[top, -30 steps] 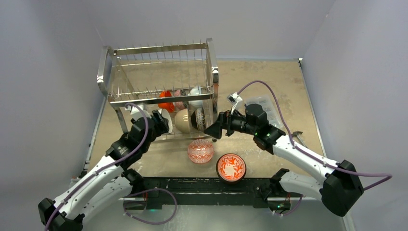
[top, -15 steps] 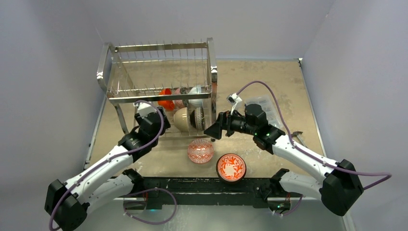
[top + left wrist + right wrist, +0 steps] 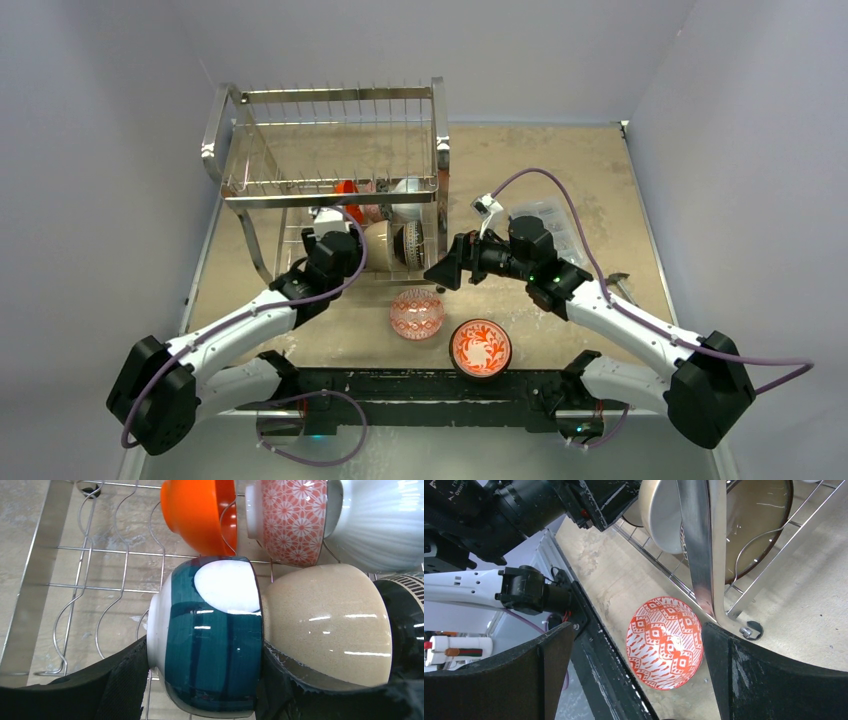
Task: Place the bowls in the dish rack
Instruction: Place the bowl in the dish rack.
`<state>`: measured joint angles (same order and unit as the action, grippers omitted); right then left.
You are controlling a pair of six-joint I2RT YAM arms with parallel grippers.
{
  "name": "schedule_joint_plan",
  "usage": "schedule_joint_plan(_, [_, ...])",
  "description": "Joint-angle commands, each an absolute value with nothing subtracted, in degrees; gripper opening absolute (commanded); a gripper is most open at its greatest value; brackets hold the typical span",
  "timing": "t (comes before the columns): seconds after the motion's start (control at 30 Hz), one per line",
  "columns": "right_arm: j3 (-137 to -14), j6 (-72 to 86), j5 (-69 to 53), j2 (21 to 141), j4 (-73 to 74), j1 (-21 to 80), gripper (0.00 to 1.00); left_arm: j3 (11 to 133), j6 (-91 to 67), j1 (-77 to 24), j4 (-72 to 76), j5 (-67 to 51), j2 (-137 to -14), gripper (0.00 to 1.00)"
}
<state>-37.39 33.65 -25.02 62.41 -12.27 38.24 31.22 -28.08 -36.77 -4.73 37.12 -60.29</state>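
My left gripper should open now, because the teal-blue bowl is standing on edge in the lower level of the dish rack, close against the tan bowl, and the teal-blue bowl would settle.
The steel dish rack [image 3: 245, 200] stands at the back left. My left gripper [image 3: 338, 243] reaches into its lower tier and is shut on a teal-blue bowl [image 3: 210, 640], held on edge against a tan bowl [image 3: 327, 622]. Behind them stand an orange bowl [image 3: 200, 515], a red-and-white floral bowl [image 3: 290, 520] and a white bowl [image 3: 380, 522]; a black patterned bowl [image 3: 405, 620] is at the right. My right gripper [image 3: 443, 272] is open and empty by the rack's front right leg [image 3: 701, 545]. A red-and-white patterned bowl [image 3: 417, 313] and a red floral bowl [image 3: 481, 347] sit on the table.
A clear plastic compartment box [image 3: 555, 222] lies behind my right arm. The black base rail [image 3: 420, 385] runs along the near edge. Grey walls close in on both sides.
My left gripper has moved right and forward into the rack's lower tier with the teal-blue bowl, up against the tan bowl. The right arm has not moved.
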Motion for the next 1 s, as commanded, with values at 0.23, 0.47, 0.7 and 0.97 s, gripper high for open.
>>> schedule_joint_plan(0.23, [-38.78,32.43,-24.66,61.99,-11.92,38.48,0.99,30.61,-22.34,-36.42,1.5,34.01,-60.68,0.2])
schedule_joint_plan(0.47, [-39.86,31.31,-21.87,61.01,-10.27,38.41,0.99,33.65,-28.43,-36.46,-7.98,35.95,-57.54,0.85])
schedule_joint_plan(0.7, [-41.46,28.66,-14.01,61.32,-5.6,38.45,0.99,34.48,-37.06,-36.47,-17.27,39.72,-50.48,0.95])
schedule_joint_plan(0.97, [-45.05,22.17,-8.41,65.34,-3.36,38.39,0.96,35.2,-43.94,-36.43,-28.75,38.3,-42.22,0.97])
